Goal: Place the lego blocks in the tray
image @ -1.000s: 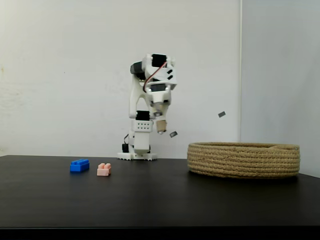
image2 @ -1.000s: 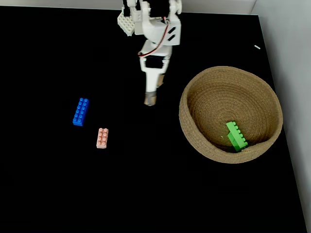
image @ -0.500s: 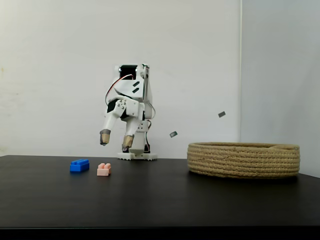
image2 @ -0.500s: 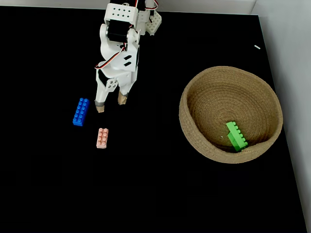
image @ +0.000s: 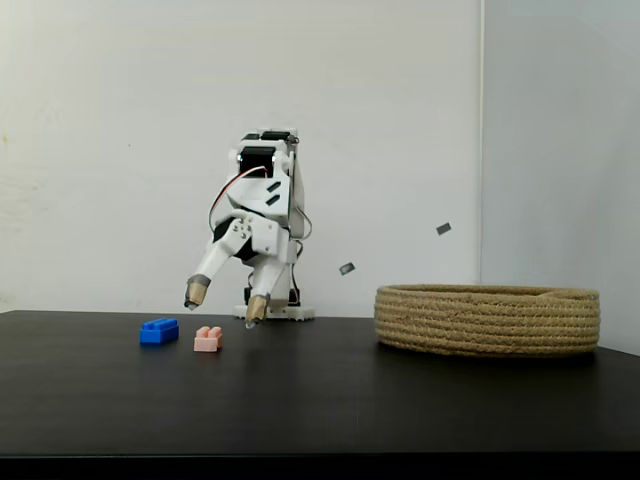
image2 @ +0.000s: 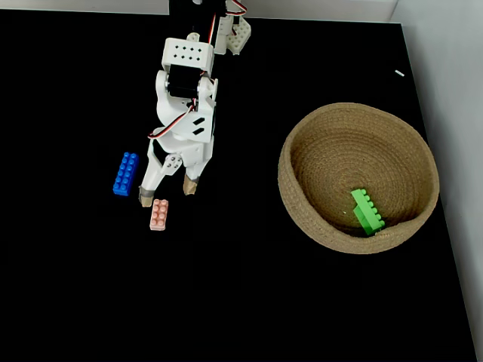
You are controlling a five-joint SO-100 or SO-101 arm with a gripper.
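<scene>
The pink lego block should go in the tray [image: 487,319], so my gripper should grab the block by its middle [image: 208,341] next.
My gripper [image: 226,308] [image2: 166,192] is open and hangs low over the black table, its two tan-tipped fingers spread just behind the pink lego block [image: 208,339] [image2: 158,214]. Nothing is between the fingers. The blue lego block [image: 159,331] [image2: 126,173] lies to the left of the pink one in both fixed views. The green lego block [image2: 367,211] lies inside the tray [image: 487,319] [image2: 302,197], a round coiled-rope basket on the right side of the table.
The arm's white base [image: 275,311] stands at the back of the black table [image: 320,400]. A white wall rises behind it. The table's right edge [image2: 445,219] runs close beside the tray.
The arm swung left from near the tray with its fingers open and came down toward the pink block. The blocks and the tray have not moved.
</scene>
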